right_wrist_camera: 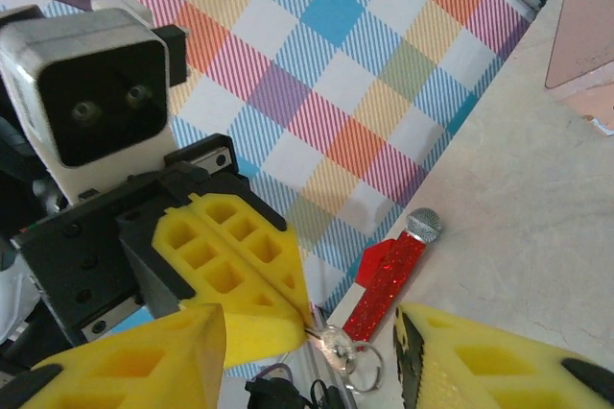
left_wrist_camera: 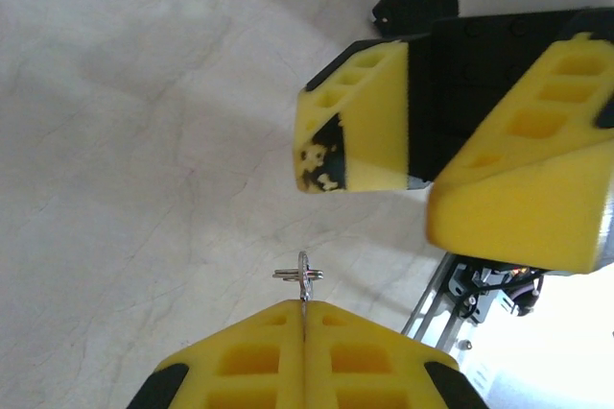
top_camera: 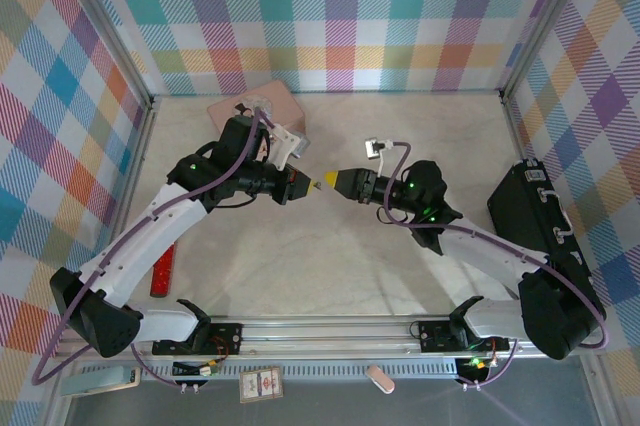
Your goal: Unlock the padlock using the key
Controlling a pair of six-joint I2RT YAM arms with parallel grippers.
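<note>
The key's blade should stay free to go into the padlock and unlock it, so the right gripper needs to reach the key and grab its round head (top_camera: 318, 185) (right_wrist_camera: 336, 347).
My left gripper (left_wrist_camera: 305, 318) is shut on the blade of a small silver key (left_wrist_camera: 305, 279). The key's round head and split ring stick out past the yellow fingertips. My right gripper (right_wrist_camera: 312, 361) is open and faces it tip to tip above mid-table, its two yellow fingers (left_wrist_camera: 360, 121) standing either side of the key (right_wrist_camera: 338, 342) without touching it. In the top view the left gripper (top_camera: 316, 184) and the right gripper (top_camera: 333, 182) almost meet. The padlock is out of view.
A pink box (top_camera: 258, 104) lies at the back left, behind the left arm. A red glitter microphone (top_camera: 163, 268) lies by the left wall. A black case (top_camera: 540, 211) stands at the right wall. Checked walls close three sides.
</note>
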